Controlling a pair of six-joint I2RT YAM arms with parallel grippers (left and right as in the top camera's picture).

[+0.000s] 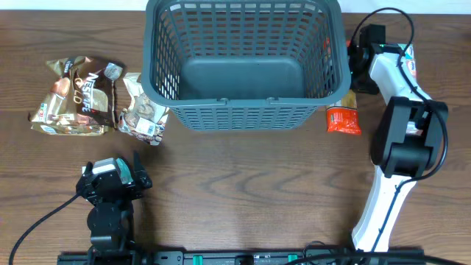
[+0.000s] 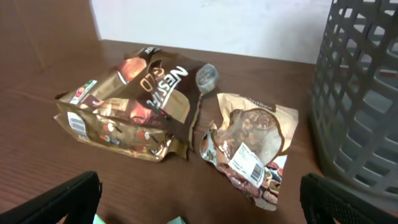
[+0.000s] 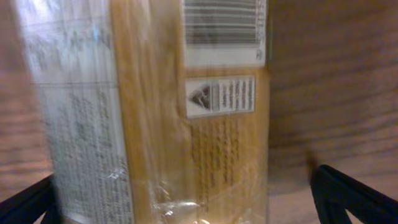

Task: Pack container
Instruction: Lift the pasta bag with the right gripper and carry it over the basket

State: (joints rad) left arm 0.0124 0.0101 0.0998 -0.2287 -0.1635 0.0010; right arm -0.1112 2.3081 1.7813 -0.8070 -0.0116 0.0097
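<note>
My right gripper grabs across the yellow-orange wrapped packet's narrow width next, so its length stays free to lie flat in the container.
The dark grey slotted container stands at the back centre, and its floor is bare. Its wall shows at the right of the left wrist view. A brown Nescafe Gold packet and a smaller brown snack packet lie to its left. My left gripper is open and empty, in front of those two packets. My right gripper is open beside the container's right wall. A yellow-orange wrapped packet with a barcode lies between its fingers, with a gap on the right side.
An orange-red packet lies at the container's front right corner. A white packet with blue and red shows partly under the right arm. A white wall rises behind the table in the left wrist view.
</note>
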